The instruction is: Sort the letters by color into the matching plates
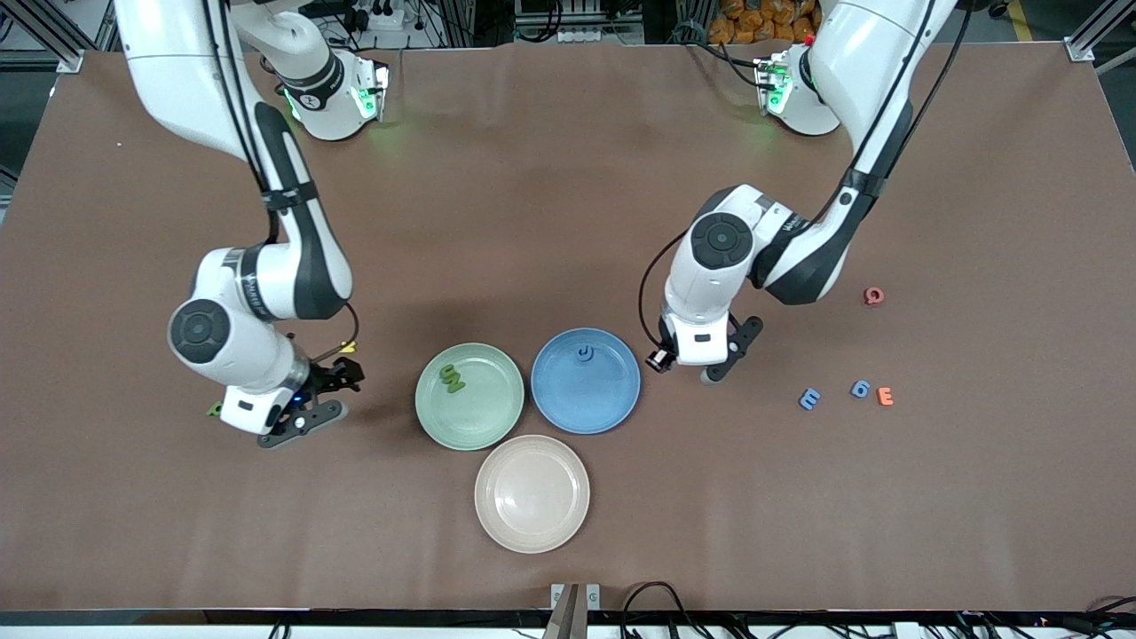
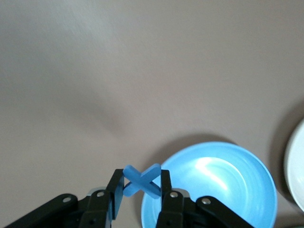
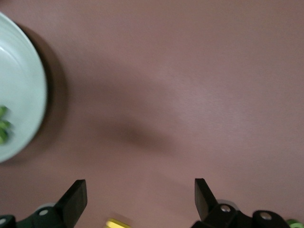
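Observation:
I should move the blue X (image 2: 141,180) toward the blue plate's middle (image 2: 213,185) with my left gripper before I release it. The X hangs at the plate's rim, short of the plate's middle.
My left gripper (image 2: 141,181) is shut on a blue X-shaped letter (image 2: 142,179) well above the table, at the rim of the blue plate (image 2: 223,190). In the front view the left gripper (image 1: 732,355) hangs beside the blue plate (image 1: 612,399), which holds one blue letter (image 1: 583,354). My right gripper (image 3: 138,190) is open and holds nothing. It hovers low over bare table, with a yellow letter (image 3: 117,223) just under its palm. From the front, the right gripper (image 1: 337,395) sits beside the green plate (image 1: 484,422), which holds green letters (image 1: 453,379). The beige plate (image 1: 532,493) holds nothing.
Toward the left arm's end of the table lie a red letter (image 1: 874,295), a blue E (image 1: 809,398), a blue 6 (image 1: 860,389) and an orange E (image 1: 885,396). A yellow letter (image 1: 349,346) and a green letter (image 1: 214,409) lie close to the right hand.

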